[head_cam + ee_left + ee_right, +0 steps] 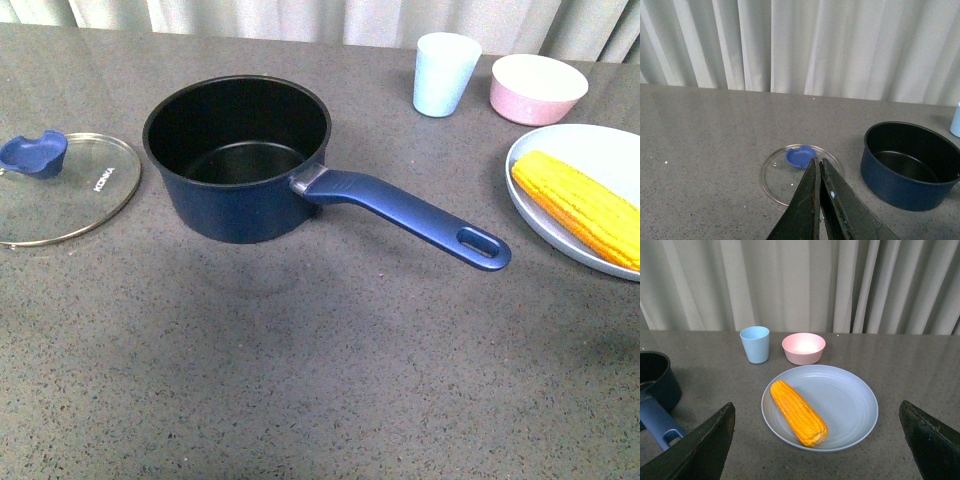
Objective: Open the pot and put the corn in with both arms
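The right gripper grabs the corn point(580, 206) by its kernel-covered sides next. Then my right gripper puts the corn into the open pot point(237, 160).
The dark blue pot point(237, 160) stands open in the middle of the table, its long handle point(405, 213) pointing right and toward me. Its glass lid point(62, 186) with a blue knob point(33, 153) lies flat on the table to the left. The corn point(580, 206) lies on a pale blue plate point(545, 160) at the right. Neither arm shows in the front view. My left gripper point(817, 162) is shut and empty above the table, with the lid point(782, 172) and the pot point(910, 165) beyond it. My right gripper point(817, 412) is open wide, raised on the near side of the corn point(798, 412).
A light blue cup point(444, 74) and a pink bowl point(537, 88) stand at the back right, behind the plate. They also show in the right wrist view as the cup point(755, 344) and the bowl point(803, 348). Pale curtains hang behind the table.
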Available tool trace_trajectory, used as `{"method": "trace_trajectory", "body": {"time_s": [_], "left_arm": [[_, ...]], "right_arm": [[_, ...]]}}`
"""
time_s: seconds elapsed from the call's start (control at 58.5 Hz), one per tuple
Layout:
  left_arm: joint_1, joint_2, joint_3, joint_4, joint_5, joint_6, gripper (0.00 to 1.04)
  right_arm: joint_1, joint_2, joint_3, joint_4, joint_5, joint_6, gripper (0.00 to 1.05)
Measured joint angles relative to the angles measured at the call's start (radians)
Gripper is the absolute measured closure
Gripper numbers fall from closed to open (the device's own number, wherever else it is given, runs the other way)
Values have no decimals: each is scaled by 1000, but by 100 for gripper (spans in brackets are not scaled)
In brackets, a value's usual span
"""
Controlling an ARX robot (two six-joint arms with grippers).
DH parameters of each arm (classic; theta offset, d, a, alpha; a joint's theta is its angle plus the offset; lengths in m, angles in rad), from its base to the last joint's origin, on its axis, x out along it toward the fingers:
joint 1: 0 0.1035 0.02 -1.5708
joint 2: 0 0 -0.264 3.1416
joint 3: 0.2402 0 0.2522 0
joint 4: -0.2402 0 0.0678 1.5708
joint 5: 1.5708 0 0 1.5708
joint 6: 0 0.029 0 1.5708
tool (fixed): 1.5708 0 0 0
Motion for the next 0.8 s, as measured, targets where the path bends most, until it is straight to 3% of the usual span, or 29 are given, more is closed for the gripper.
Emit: {"method": "trace_trajectory", "body": {"time_s": [0.137,0.667,0.803], "left_arm": [[0,-156,0,-177,0,0,103],[0,-170,0,-185,0,-2,103],[0,-170,0,-185,0,-2,80]], "right_arm": [[0,0,0,0,0,0,9],[0,0,0,0,0,0,9],[0,0,0,0,0,0,9]]}}
